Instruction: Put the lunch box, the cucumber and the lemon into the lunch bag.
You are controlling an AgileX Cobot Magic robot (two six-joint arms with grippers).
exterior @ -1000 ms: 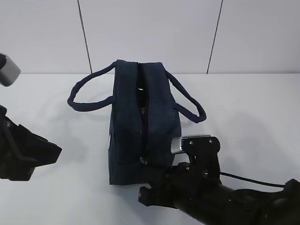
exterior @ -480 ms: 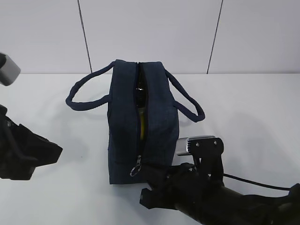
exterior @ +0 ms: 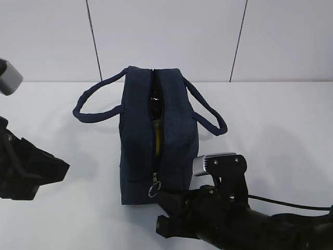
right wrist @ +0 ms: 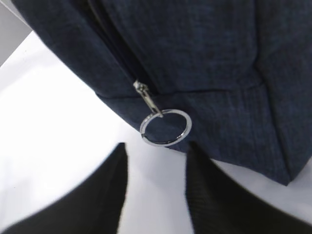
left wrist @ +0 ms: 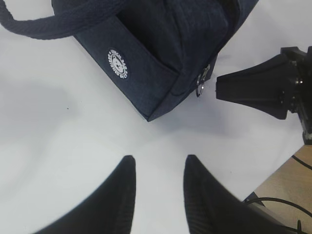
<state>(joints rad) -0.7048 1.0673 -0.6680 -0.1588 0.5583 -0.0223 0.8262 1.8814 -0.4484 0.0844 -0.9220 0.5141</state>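
My right gripper grabs the zipper by its metal ring pull [exterior: 154,187] next, to zip the lunch bag shut over the packed lemon [exterior: 157,136].
The navy lunch bag [exterior: 138,140] stands in the middle of the white table, handles spread to both sides. Its top zipper gapes in a narrow slit. A strip of yellow, the lemon [exterior: 156,141], shows through it, with something dark and glossy above that I cannot identify. The lunch box and the cucumber are hidden. The metal ring pull [exterior: 154,187] hangs free at the near end of the bag [right wrist: 204,48]. My right gripper [right wrist: 156,148] is open just below the ring pull [right wrist: 165,127], not touching it. My left gripper [left wrist: 158,161] is open and empty, left of the bag [left wrist: 161,44].
A round white logo [left wrist: 118,63] marks the bag's side pocket. The right gripper [left wrist: 219,87] shows beside the ring pull [left wrist: 201,87] in the left wrist view. The table's edge and the floor [left wrist: 287,183] lie at the lower right there. A panelled wall stands behind.
The ring pull, earlier at the right gripper's tips, now hangs free. The zipper slit has widened and shows yellow. The right arm has shifted slightly; the left has not moved.
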